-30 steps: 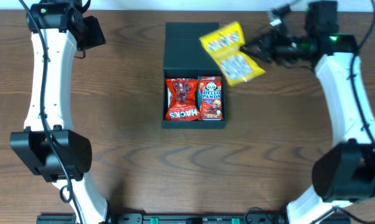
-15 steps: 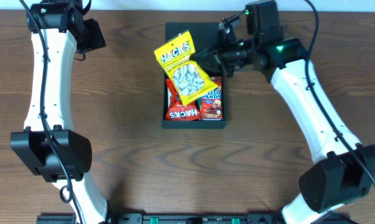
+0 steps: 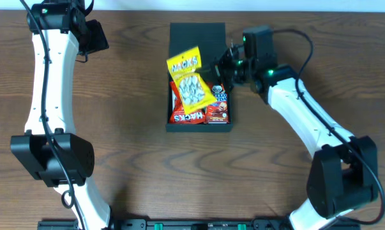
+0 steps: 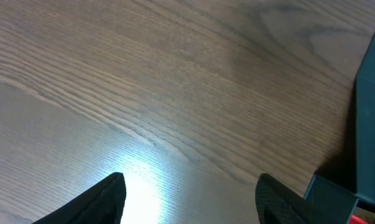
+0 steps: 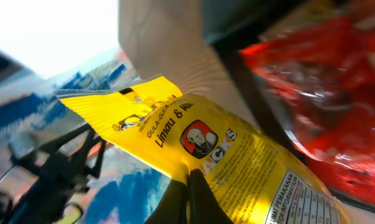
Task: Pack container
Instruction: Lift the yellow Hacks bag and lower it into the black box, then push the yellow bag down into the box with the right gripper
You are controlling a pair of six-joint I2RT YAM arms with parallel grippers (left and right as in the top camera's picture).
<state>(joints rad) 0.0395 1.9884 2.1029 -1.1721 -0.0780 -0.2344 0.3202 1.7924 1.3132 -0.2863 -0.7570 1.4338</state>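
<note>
I should keep holding the yellow pack with my right gripper, because it hangs tilted with one end of it over the flap lid (image 3: 197,38) and would drop crooked if I opened now.
The dark container (image 3: 198,126) lies at the table's middle with its flap lid (image 3: 197,38) open at the back. Inside lie a red Hacks pack (image 3: 184,114) and a Hello Panda pack (image 3: 219,105). My right gripper (image 3: 214,68) is shut on a yellow Hacks pack (image 3: 189,83) and holds it tilted over the container's left half. In the right wrist view my fingers (image 5: 188,186) pinch the yellow pack (image 5: 249,162), with the red pack (image 5: 336,81) below. My left gripper (image 4: 190,193) is open and empty over bare table at the far left, the container's corner (image 4: 367,130) at its right.
The left arm (image 3: 48,76) stands along the left side, its gripper near the back left corner. The right arm (image 3: 307,121) reaches in from the right. The brown wooden table (image 3: 115,160) surrounds the container.
My right gripper has carried the yellow pack from the back right down and left, over the container. The left arm has not moved.
</note>
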